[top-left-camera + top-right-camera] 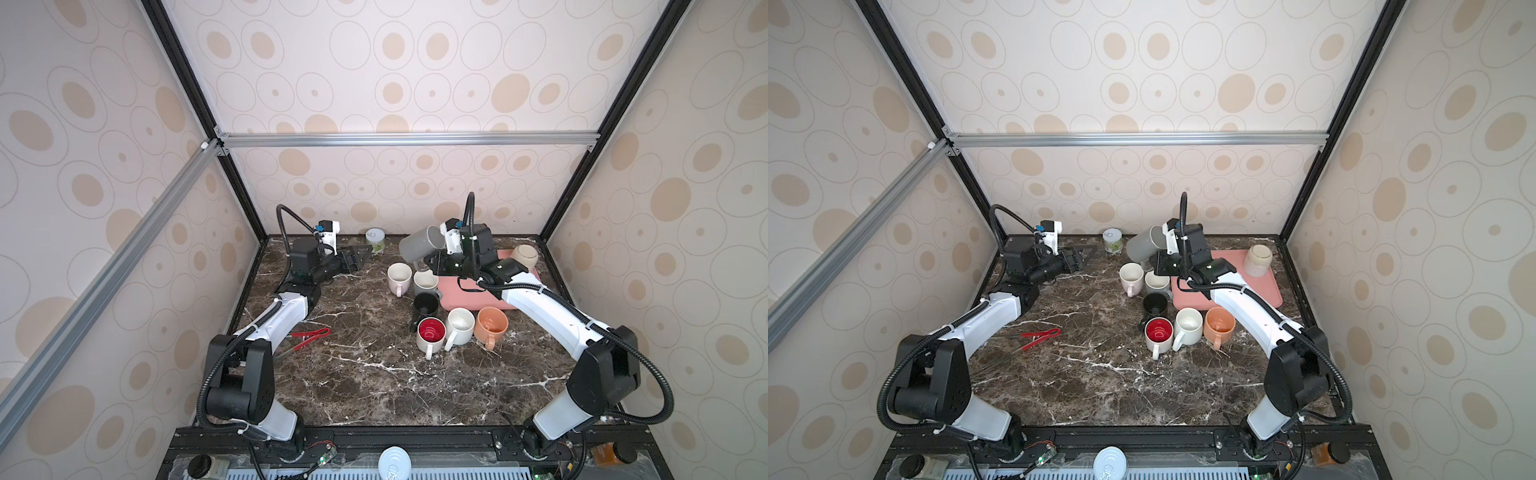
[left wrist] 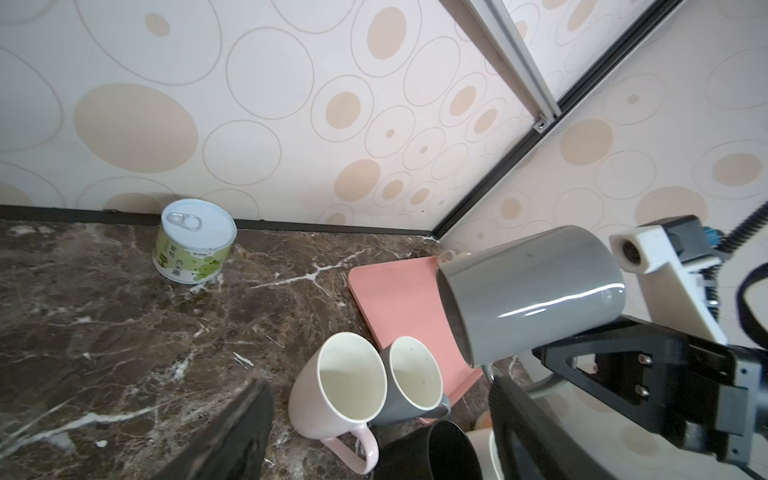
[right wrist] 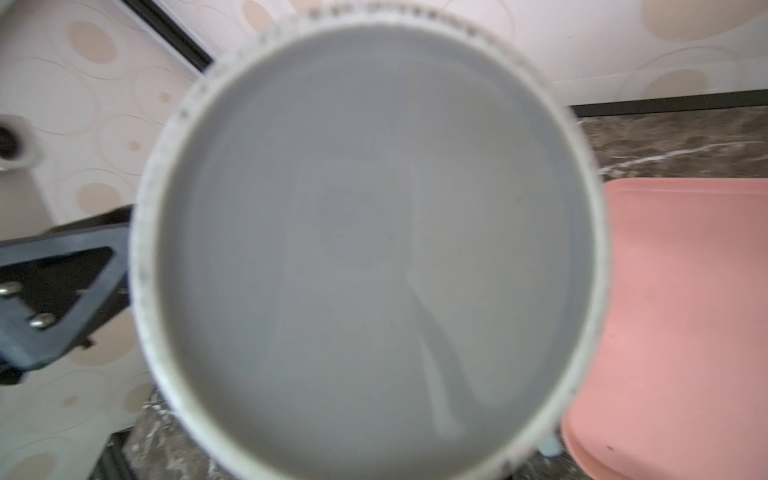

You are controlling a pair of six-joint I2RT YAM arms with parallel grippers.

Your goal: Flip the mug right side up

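Note:
My left gripper should next grab the grey mug's open end, so its base stays free for setting it right side up.
A grey mug [image 1: 419,246] [image 1: 1144,245] hangs in the air on its side over the back middle of the table, mouth pointing toward the left arm and slightly down. My right gripper [image 1: 430,262] [image 1: 1153,262] is shut on it from the right, at the handle [image 2: 487,370]. In the right wrist view the mug's base [image 3: 374,249] fills the frame and hides the jaws. My left gripper [image 1: 358,255] [image 2: 374,440] stands open and empty to the left of the mug, apart from it. In the left wrist view the mug's side [image 2: 532,291] is plain.
A beige mug [image 1: 524,255] sits bottom up on the pink tray [image 1: 457,296]. Several upright mugs stand under and in front of the held one: pink [image 1: 399,277], grey [image 1: 425,282], black [image 1: 425,305], red-lined [image 1: 431,334], white [image 1: 460,326], orange [image 1: 492,326]. A tin can [image 1: 375,240] and red tongs [image 1: 309,337] are nearby.

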